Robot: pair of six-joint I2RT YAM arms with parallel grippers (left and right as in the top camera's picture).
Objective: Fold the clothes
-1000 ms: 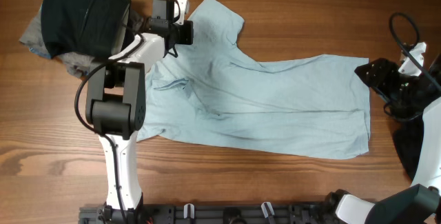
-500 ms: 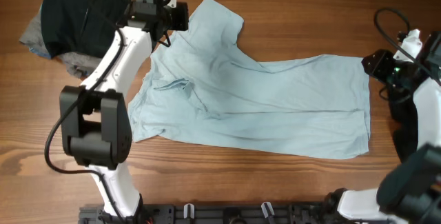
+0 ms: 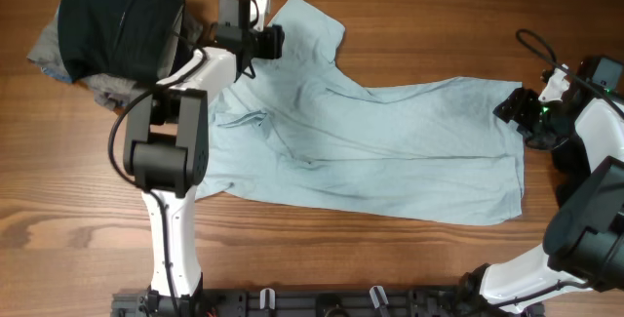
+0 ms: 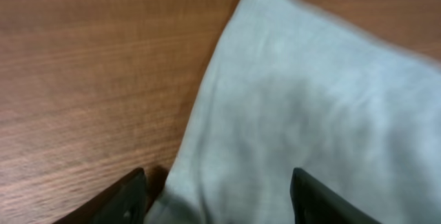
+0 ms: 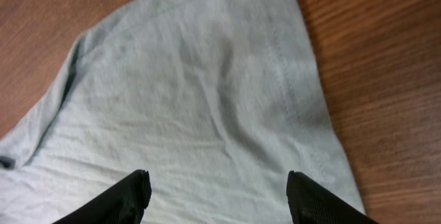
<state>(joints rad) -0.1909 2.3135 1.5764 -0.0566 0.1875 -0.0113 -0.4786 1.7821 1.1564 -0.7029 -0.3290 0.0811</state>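
Observation:
The robot's left gripper should next take hold of the pale blue T-shirt (image 3: 380,146) at the outer edge of its far-pointing sleeve (image 3: 280,17), so that it can fold the sleeve inward.
The pale blue T-shirt (image 3: 380,146) lies spread across the table, rumpled, with one sleeve (image 3: 312,24) pointing to the far side. My left gripper (image 3: 277,42) hovers at that sleeve's edge. In the left wrist view it (image 4: 217,207) is open, with its fingertips (image 4: 127,198) straddling the shirt's edge (image 4: 303,107) and gripping nothing. At the shirt's far right corner my right gripper (image 3: 511,110) is also open. The right wrist view has it (image 5: 217,200) over the hem (image 5: 207,93), its fingers (image 5: 131,195) clear of the cloth.
A black garment (image 3: 115,17) is heaped on a grey one (image 3: 90,88) at the far left corner. Another dark garment (image 3: 577,205) lies at the right edge beside the right arm. Bare wood (image 3: 322,258) runs along the near side, down to the rail (image 3: 322,302).
The left gripper has opened and come back down to the sleeve after swinging toward the far side. The right gripper narrowed briefly, reopened and came down over the shirt's corner.

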